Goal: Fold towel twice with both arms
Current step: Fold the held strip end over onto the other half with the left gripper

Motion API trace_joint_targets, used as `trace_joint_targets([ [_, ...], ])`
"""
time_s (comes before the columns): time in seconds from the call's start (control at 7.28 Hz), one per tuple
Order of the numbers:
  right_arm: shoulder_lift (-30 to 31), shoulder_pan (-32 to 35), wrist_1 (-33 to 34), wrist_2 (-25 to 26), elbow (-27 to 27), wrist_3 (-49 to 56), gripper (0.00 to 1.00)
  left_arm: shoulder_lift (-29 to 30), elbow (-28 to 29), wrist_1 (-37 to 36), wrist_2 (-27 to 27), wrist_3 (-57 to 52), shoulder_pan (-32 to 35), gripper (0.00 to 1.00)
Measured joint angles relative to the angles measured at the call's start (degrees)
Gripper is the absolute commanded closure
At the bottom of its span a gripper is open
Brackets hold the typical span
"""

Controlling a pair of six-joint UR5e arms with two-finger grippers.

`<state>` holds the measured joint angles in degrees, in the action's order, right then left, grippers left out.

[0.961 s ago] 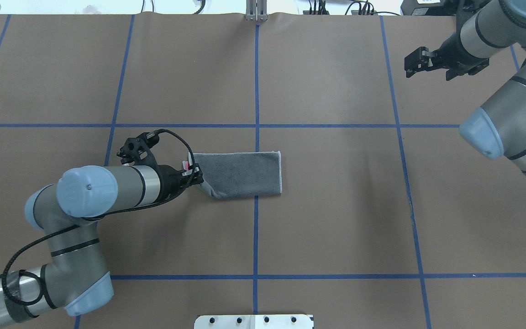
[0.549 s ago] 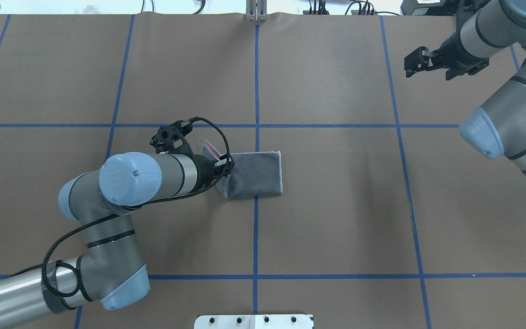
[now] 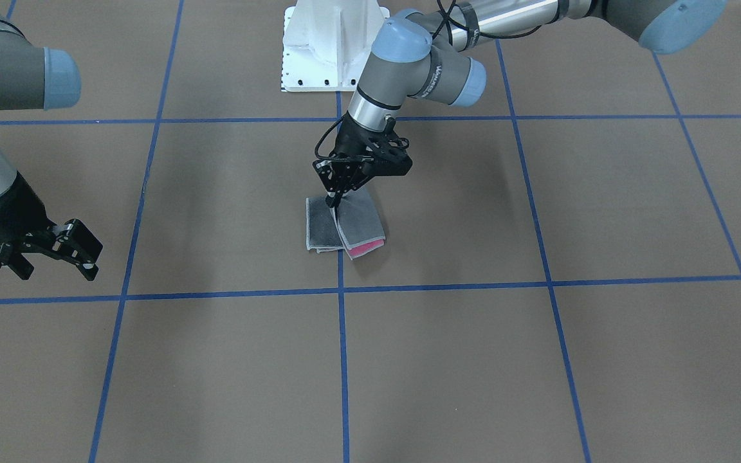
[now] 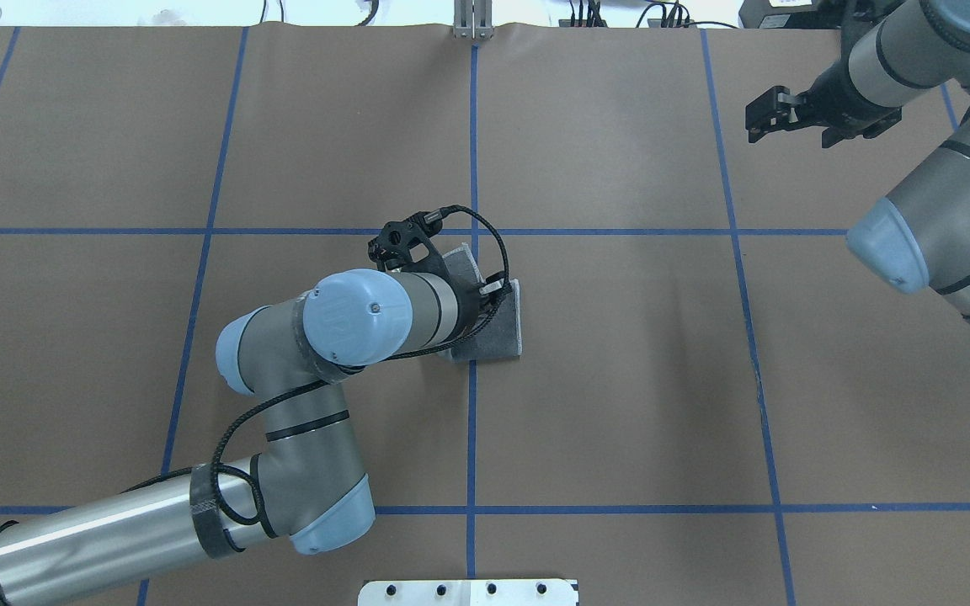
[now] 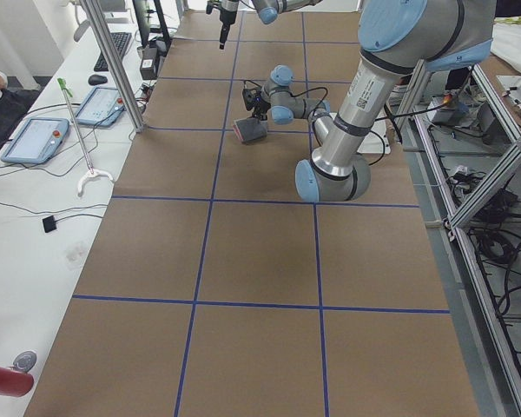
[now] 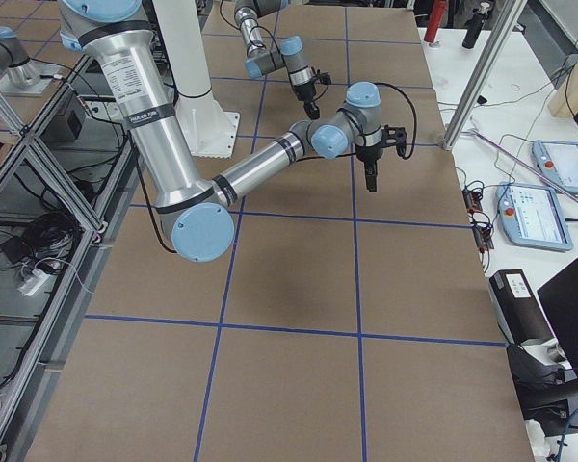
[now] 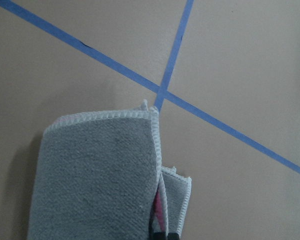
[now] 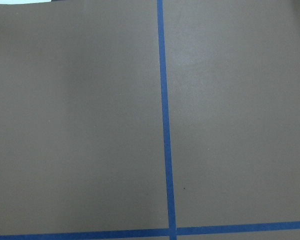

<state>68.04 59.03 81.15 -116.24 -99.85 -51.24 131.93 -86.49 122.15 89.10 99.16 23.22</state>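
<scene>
My left gripper should keep hold of the towel's lifted edge [image 3: 338, 224] and move about 3 cm toward the lower layer's outer edge [image 3: 307, 224] and about 2 cm up before letting go. The lifted edge is over the layer but stops short of that layer's outer edge.
The towel [image 3: 352, 226] lies at the table's middle, folded with its dark grey face up and a pink strip showing at one end. My left gripper [image 3: 334, 200] is shut on a lifted towel edge and holds it over the lower layers. In the overhead view the left arm covers most of the towel [image 4: 503, 326], and the left gripper [image 4: 490, 295] sits near its right end. The left wrist view shows the grey towel [image 7: 100, 170] with pale stitching and pink between the layers. My right gripper [image 4: 764, 116] hovers open far off at the back right, holding nothing.
Brown paper with blue tape lines [image 4: 473, 168] covers the table. The white pedestal base [image 3: 335, 45] stands at the robot's edge. A side bench with tablets [image 5: 36, 139] and cables runs along the far side. The right wrist view shows only paper and tape [image 8: 165, 125].
My left gripper has carried the towel's left end rightward over the rest, so the visible towel is much shorter. The right arm has stayed put.
</scene>
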Motion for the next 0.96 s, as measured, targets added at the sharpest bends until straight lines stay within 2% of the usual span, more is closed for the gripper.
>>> trace_joint_targets([
  [0.69,0.1,0.0,-0.1,0.0,0.0,0.0,0.0,2.5,1.8,0.1,-0.4,-2.6,-1.8,1.0],
  [0.82,0.1,0.0,0.0,0.0,0.0,0.0,0.0,2.5,1.7,0.1,-0.5,-3.7,-2.1,0.91],
  [0.96,0.1,0.0,-0.1,0.0,0.0,0.0,0.0,2.5,1.7,0.1,-0.5,-4.5,-2.4,0.46],
])
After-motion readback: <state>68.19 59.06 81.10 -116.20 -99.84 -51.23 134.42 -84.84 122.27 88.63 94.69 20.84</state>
